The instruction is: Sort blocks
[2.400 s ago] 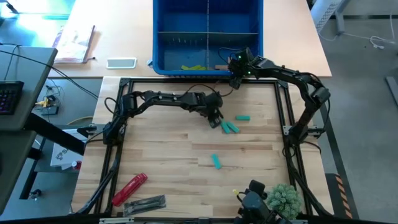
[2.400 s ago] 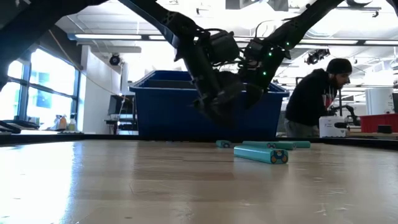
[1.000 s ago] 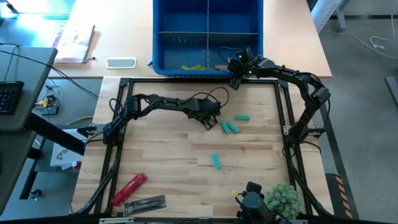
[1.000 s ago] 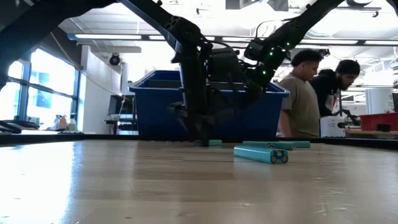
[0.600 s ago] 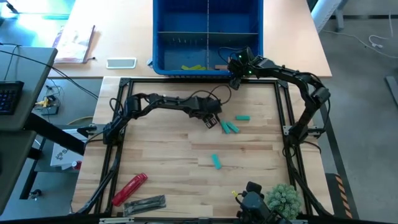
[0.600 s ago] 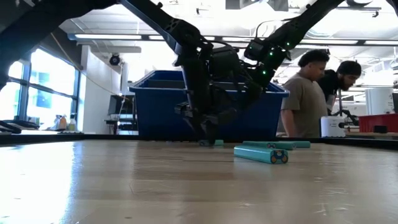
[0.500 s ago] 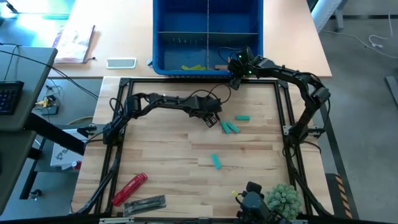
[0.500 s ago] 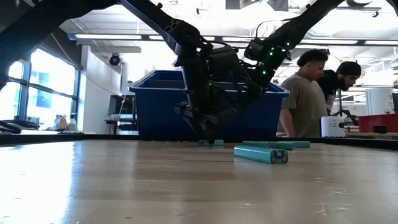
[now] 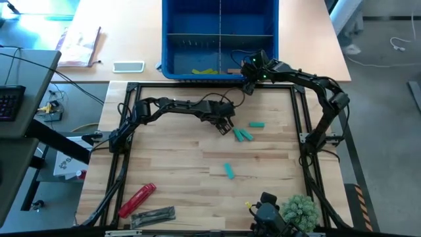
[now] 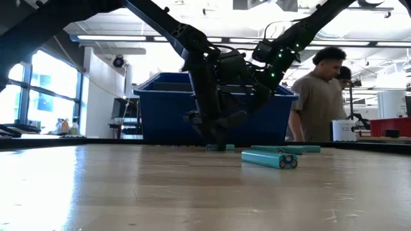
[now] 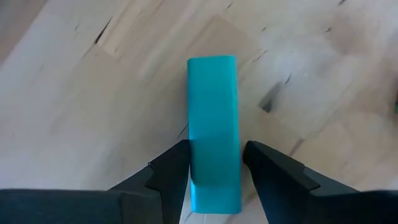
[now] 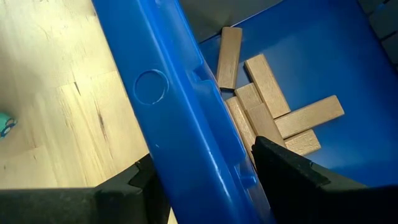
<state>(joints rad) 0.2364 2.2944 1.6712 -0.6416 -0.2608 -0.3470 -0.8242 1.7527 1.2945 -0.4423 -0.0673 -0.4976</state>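
Observation:
My left gripper closes on the teal block next, since in the left wrist view the fingers reach down around its long sides and closing now would catch it.
A teal block (image 11: 212,106) lies flat on the wooden table, and my left gripper (image 11: 216,147) stands open over it, pointing down, one finger on each long side near one end. In the high view this gripper (image 9: 226,127) is at mid-table; in the low view the block (image 10: 220,147) shows right under it. Other teal blocks (image 9: 256,124) (image 9: 245,135) (image 9: 229,171) lie to the right and nearer. My right gripper (image 12: 202,158) hangs open above the blue bin's near wall (image 12: 174,106). Tan blocks (image 12: 267,106) lie inside the bin.
The blue bin (image 9: 171,59) stands at the table's far edge, divided into compartments, with a lime block (image 9: 204,71) inside. A red cylindrical tool (image 9: 137,199) and a grey flat piece (image 9: 153,215) lie near left. A green tuft (image 9: 301,210) sits near right. People (image 10: 318,102) stand beyond the table.
My left gripper has moved a little toward the table's right and sunk, so its fingers now stand on either side of the teal block. The block has stayed where it lay. My right gripper has kept still.

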